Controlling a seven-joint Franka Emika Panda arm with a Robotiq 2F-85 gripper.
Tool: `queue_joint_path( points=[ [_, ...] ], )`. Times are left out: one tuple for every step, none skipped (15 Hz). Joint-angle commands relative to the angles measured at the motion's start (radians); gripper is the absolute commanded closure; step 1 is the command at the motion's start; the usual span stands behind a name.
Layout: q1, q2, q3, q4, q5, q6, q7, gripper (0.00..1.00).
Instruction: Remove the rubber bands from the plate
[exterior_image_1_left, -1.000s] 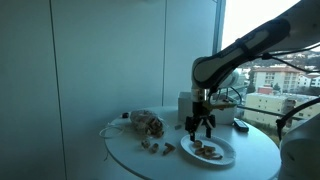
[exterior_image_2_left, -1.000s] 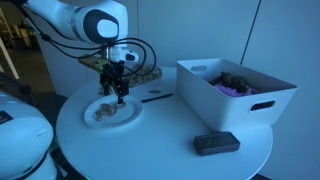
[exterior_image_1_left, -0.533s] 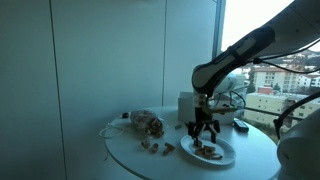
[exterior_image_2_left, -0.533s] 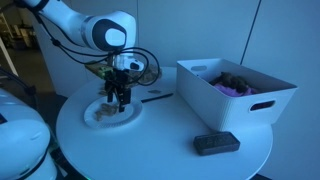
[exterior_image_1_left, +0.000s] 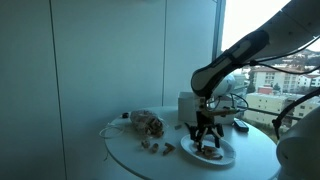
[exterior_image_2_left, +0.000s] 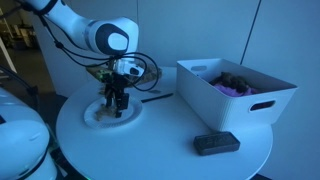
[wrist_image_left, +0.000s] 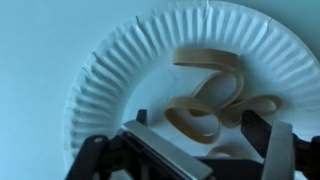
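Note:
My gripper should close: the bands' lower loop is between my fingers in the wrist view, close to the plate (wrist_image_left: 120, 70).
A white paper plate (wrist_image_left: 120, 70) lies on the round white table (exterior_image_2_left: 160, 140); it also shows in both exterior views (exterior_image_1_left: 226, 156) (exterior_image_2_left: 95, 121). Several tan rubber bands (wrist_image_left: 215, 95) lie tangled on it. My gripper (wrist_image_left: 195, 125) is open, fingers pointing down just over the plate, straddling the lower loop of the bands. In both exterior views the gripper (exterior_image_1_left: 206, 138) (exterior_image_2_left: 117, 103) hangs right above the plate.
A white bin (exterior_image_2_left: 235, 90) with dark items stands on the table. A black flat object (exterior_image_2_left: 216, 143) lies near the table's edge. A clear bag with brown items (exterior_image_1_left: 148, 123) and small scattered pieces (exterior_image_1_left: 155, 148) lie beside the plate.
The gripper has come down over the plate, from higher up to just above the rubber bands.

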Motion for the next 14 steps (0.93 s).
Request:
queue_joint_path(
  points=[
    [-0.010, 0.008, -0.005, 0.001, 0.008, -0.026, 0.032, 0.34],
    [-0.011, 0.007, -0.004, 0.003, 0.006, -0.032, 0.036, 0.44],
    [-0.011, 0.007, -0.003, 0.007, 0.005, -0.036, 0.041, 0.51],
    [-0.011, 0.007, -0.002, 0.011, 0.005, -0.040, 0.044, 0.57],
    [-0.010, 0.009, -0.002, 0.014, 0.005, -0.046, 0.046, 0.65],
    [-0.010, 0.008, 0.000, 0.018, 0.004, -0.050, 0.049, 0.72],
    [-0.011, 0.008, -0.001, 0.020, 0.003, -0.051, 0.052, 0.80],
    [-0.012, 0.006, -0.001, 0.022, 0.004, -0.054, 0.054, 0.87],
    [-0.014, 0.007, -0.002, 0.024, 0.003, -0.056, 0.059, 0.95],
    [-0.014, 0.007, -0.003, 0.025, 0.004, -0.058, 0.061, 0.97],
    [-0.015, 0.004, -0.003, 0.026, 0.005, -0.059, 0.065, 1.00],
    [-0.015, 0.003, -0.003, 0.028, 0.006, -0.060, 0.069, 1.00],
    [-0.015, -0.003, -0.003, 0.028, 0.006, -0.060, 0.071, 0.97],
    [-0.012, -0.011, -0.002, 0.028, 0.007, -0.058, 0.071, 0.97]
  ],
)
